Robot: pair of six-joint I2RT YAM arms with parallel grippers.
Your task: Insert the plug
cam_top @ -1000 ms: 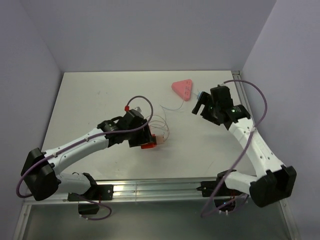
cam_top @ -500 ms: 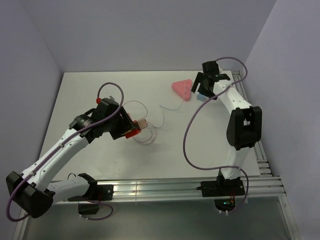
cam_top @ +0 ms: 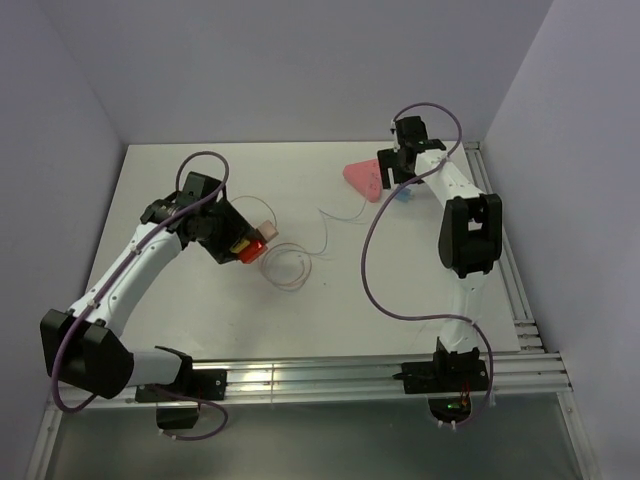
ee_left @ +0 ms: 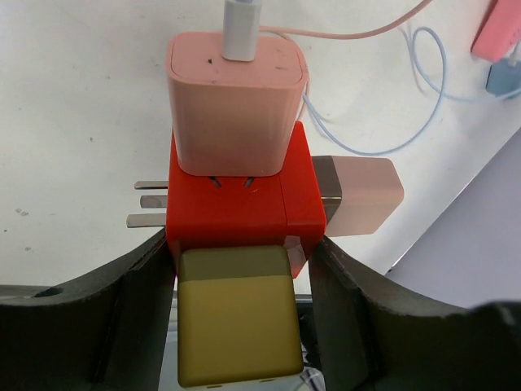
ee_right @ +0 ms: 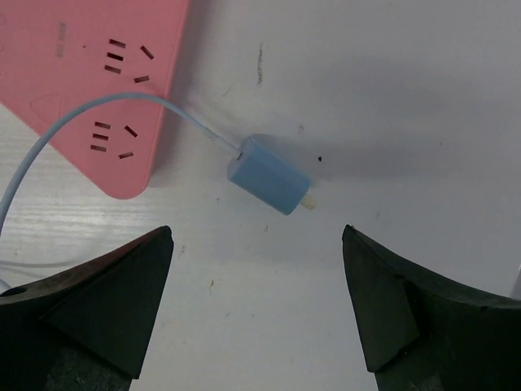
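I need to lower the orange-red block with my left gripper about 11 cm and move it about 8 cm back toward my base, to the patch of table nearer the metal rail, before I let go of it. The block is hanging above the table beside the looped cables, short of that patch.
The plug (ee_right: 267,185) is a small light-blue box with a thin pale-blue cable, lying flat on the white table next to a corner of the pink triangular socket strip (ee_right: 81,73). My right gripper (ee_right: 256,234) hovers open just short of it, touching nothing. From above, the plug (cam_top: 404,196) lies right of the strip (cam_top: 364,178), under the right gripper (cam_top: 393,172). My left gripper (ee_left: 242,244) is shut on an orange-red block (ee_left: 236,204), which carries a pink adapter (ee_left: 234,98) and a yellow one (ee_left: 236,326), held over the left-middle of the table (cam_top: 250,250).
Thin pink and pale-blue cables (cam_top: 290,265) loop across the table's middle between the block and the strip. The back wall and the right wall (cam_top: 560,150) stand close to the right arm. An aluminium rail (cam_top: 330,375) runs along the near edge.
The right arm has stretched to the far right corner and now hangs over the plug. The left arm has swung left and back, carrying the orange-red block.
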